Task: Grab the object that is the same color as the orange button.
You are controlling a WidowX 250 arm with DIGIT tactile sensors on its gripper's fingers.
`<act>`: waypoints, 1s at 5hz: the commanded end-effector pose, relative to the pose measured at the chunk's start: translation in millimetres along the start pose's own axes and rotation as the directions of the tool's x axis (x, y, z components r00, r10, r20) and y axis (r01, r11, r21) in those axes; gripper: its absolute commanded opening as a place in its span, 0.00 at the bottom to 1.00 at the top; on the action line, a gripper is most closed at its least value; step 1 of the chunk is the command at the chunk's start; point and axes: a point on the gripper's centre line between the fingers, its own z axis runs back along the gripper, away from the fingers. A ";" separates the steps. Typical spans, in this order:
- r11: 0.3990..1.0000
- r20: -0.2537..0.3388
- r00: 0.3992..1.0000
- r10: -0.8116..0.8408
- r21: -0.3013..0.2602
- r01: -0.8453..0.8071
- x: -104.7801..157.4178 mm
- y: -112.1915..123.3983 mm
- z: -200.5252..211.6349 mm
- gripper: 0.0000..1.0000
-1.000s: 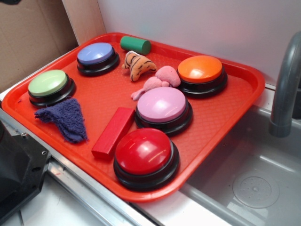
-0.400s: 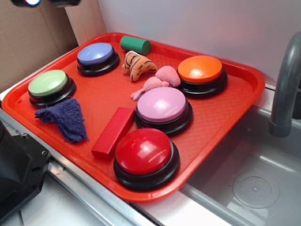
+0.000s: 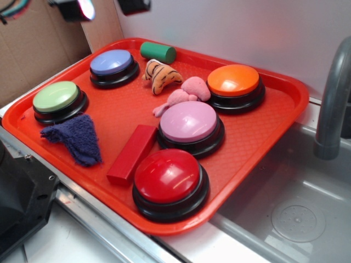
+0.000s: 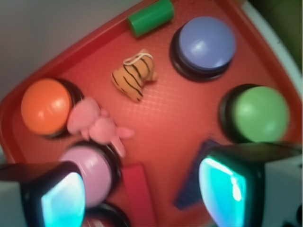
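Note:
I will next pick out the object matching the orange button (image 3: 234, 80), so my gripper will grab the plush tiger by its striped body (image 3: 163, 78).
The object, a small orange plush tiger (image 3: 160, 75) with black stripes, lies at the back of the red tray (image 3: 263, 145), between the blue button and the orange button (image 3: 234, 80). From the wrist view the tiger (image 4: 133, 77) sits near the top centre and the orange button (image 4: 45, 106) at the left. My gripper (image 3: 104, 6) hangs high above the tray's back left corner, only its fingertips showing at the top edge. It is open and empty, with its jaws wide apart (image 4: 144, 198), well above the tiger.
On the tray also stand a blue button (image 3: 112, 62), green button (image 3: 56, 97), pink button (image 3: 188, 122) and red button (image 3: 167, 176). A pink plush (image 3: 186, 92), green cylinder (image 3: 158, 52), red block (image 3: 132, 153) and purple cloth (image 3: 77, 137) lie among them. A sink (image 3: 296, 208) lies to the right.
My gripper has come into the exterior view at the top left and moved right and lower. Nothing on the tray has moved.

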 end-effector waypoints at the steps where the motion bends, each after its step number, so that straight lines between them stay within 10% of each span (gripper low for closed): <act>1: 0.971 0.109 0.966 0.235 0.018 -0.238 41.4 9.3 -43.4 1.00; 5: 0.896 0.129 0.891 0.435 0.037 -0.443 74.5 22.1 -116.9 1.00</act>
